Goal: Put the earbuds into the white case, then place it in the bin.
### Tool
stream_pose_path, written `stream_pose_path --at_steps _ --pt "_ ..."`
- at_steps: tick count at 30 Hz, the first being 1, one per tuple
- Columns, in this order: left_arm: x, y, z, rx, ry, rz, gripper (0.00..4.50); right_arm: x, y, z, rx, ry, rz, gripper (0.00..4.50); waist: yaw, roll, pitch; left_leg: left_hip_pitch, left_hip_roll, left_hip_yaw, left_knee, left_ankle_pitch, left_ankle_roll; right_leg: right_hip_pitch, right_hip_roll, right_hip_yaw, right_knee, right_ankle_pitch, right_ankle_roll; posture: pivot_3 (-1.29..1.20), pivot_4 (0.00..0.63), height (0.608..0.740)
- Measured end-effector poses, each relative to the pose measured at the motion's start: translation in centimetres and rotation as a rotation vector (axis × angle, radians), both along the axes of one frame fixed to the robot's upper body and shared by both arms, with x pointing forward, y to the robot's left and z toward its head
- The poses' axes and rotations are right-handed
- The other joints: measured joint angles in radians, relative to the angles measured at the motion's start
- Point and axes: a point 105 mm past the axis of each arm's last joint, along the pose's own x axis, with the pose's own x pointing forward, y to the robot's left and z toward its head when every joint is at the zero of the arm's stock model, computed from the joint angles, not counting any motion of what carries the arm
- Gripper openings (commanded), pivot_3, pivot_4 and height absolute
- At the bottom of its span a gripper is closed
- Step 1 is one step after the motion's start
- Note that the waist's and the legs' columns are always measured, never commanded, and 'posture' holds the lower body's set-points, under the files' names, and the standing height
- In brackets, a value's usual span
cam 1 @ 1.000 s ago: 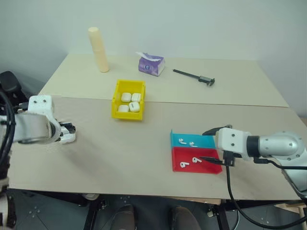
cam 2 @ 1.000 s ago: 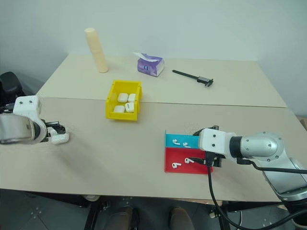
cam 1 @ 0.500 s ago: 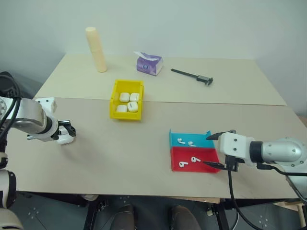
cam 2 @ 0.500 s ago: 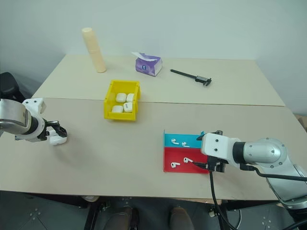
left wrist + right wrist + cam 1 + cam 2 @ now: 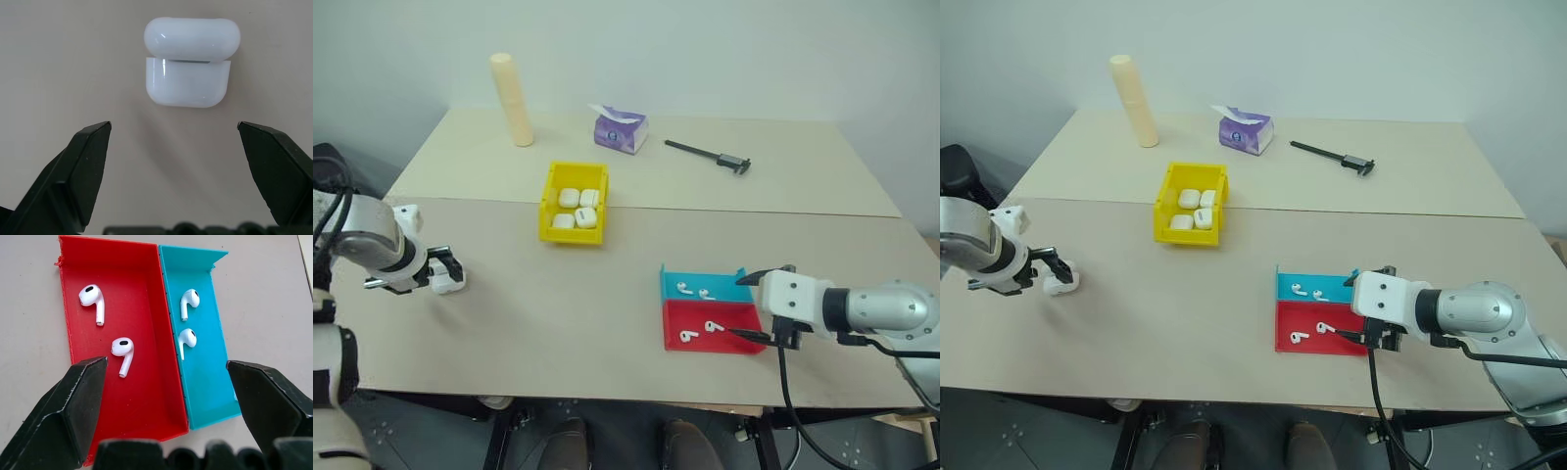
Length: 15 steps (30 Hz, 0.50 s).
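Note:
The white case's near edge (image 5: 447, 281) is still beyond my gripper's fingers, which stop short of it. My left gripper should lower about 3 cm and move about 3 cm toward that edge before it closes on the case.
A white case (image 5: 191, 61) lies on the tan table near its left edge, its lid seam showing. My left gripper (image 5: 174, 125) hangs just short of the case (image 5: 1060, 287), pointing steeply down. It is open, its fingers wider than the case and not touching it. Two earbuds (image 5: 92, 297) (image 5: 122, 349) lie in a shallow red tray (image 5: 146, 401). Two more earbuds (image 5: 188, 299) lie in the blue tray (image 5: 210, 396) beside it. My right gripper (image 5: 739, 305) is open at the trays' right side, holding nothing. The yellow bin (image 5: 548, 211) stands mid-table with several white cases inside.
At the back of the table stand a cream cylinder (image 5: 512, 100) and a purple tissue pack (image 5: 621, 130), and a black caliper (image 5: 710, 157) lies there. Open tabletop stretches between the bin, the case and the trays.
My left arm has tipped its gripper more steeply down and shifted slightly left beside the white case. The right arm has shifted slightly to the right. Both grippers remain open.

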Motion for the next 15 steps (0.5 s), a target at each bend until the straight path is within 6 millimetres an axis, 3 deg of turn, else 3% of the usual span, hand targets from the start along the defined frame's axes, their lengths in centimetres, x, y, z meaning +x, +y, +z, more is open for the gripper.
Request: stream_pose_path --at_steps 15 --pt "1.2 0.5 -0.6 -0.003 -0.004 0.006 4.5 0.0 -0.4 0.0 -0.003 0.009 -0.028 4.48 -0.002 0.0 0.0 -0.003 0.0 0.0 0.001 0.0 -0.001 -0.002 0.0 -0.001 0.001 0.0 0.0 0.0 0.15 0.74"
